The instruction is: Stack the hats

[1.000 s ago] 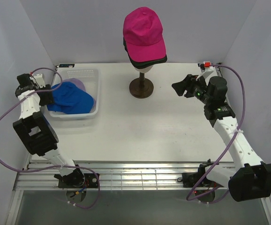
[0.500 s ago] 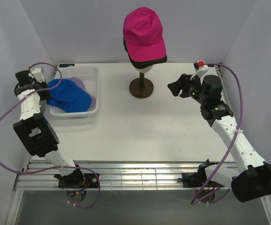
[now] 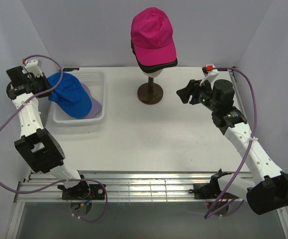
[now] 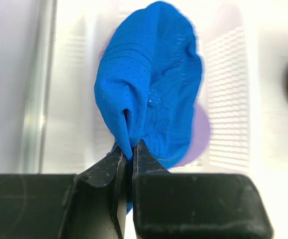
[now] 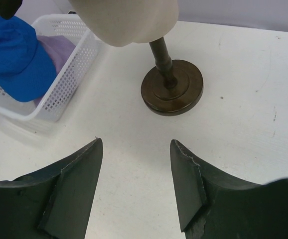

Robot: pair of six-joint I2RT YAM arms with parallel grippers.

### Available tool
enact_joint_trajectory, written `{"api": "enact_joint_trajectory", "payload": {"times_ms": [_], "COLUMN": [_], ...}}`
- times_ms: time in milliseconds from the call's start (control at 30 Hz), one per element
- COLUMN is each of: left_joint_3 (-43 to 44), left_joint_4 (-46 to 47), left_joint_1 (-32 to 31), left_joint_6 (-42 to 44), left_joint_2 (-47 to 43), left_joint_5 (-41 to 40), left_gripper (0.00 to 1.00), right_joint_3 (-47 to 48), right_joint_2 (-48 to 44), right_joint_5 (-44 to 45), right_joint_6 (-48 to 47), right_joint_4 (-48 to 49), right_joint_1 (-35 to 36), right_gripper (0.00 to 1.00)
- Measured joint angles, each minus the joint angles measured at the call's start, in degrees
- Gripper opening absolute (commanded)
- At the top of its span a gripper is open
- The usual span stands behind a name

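The blue hat should next be grabbed by its loose brim edge (image 3: 84, 109) (image 5: 40, 88) with my right gripper. The blue hat's opening then stays free for my left gripper to regrip for stacking.
A bright blue hat (image 3: 70, 94) hangs over the white basket (image 3: 95, 79), pinched at its edge by my left gripper (image 3: 48, 85). In the left wrist view the jaws are shut on a fold of the blue hat (image 4: 151, 94) at my left gripper (image 4: 131, 152). Under it a lavender hat (image 3: 93, 101) lies in the basket. On the cream mannequin head (image 3: 151, 73) a magenta hat (image 3: 153, 35) sits over a black hat (image 3: 159, 63). My right gripper (image 3: 185, 93) stands open to the right of the stand; in the right wrist view my right gripper (image 5: 135, 144) has bare table between its fingers.
The brown stand base (image 3: 150, 93) is at the back middle of the table; it also shows as the brown stand base (image 5: 173, 92) ahead of the right fingers. The basket (image 5: 74, 55) sits at the back left. White walls close in both sides.
My left gripper has shut on the blue hat and lifted its edge up and back, the rest still hanging into the basket over the lavender hat. The right gripper has moved left toward the stand.
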Motion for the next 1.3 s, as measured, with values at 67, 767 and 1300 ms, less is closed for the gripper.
{"api": "enact_joint_trajectory", "payload": {"times_ms": [67,767,1300], "left_joint_3": [0.7,11.1,13.3], "left_joint_4": [-0.6,8.9,10.7], "left_joint_1": [0.0,0.0,0.0], "left_joint_6": [-1.1,-39.6,-60.6], "left_joint_2": [-0.6,-17.3,-22.0], "left_joint_5": [3.3,28.0,36.3], "left_gripper": [0.00,0.00,0.00], "right_joint_3": [0.0,-19.1,20.8], "right_joint_2": [-0.1,13.0,58.4], "right_joint_5": [0.1,11.0,33.4], "right_joint_6": [-1.6,-52.7,-89.1], "right_joint_4": [0.0,60.8,74.7], "right_joint_1": [0.8,44.8,51.6], "right_gripper": [0.62,0.79,0.85]}}
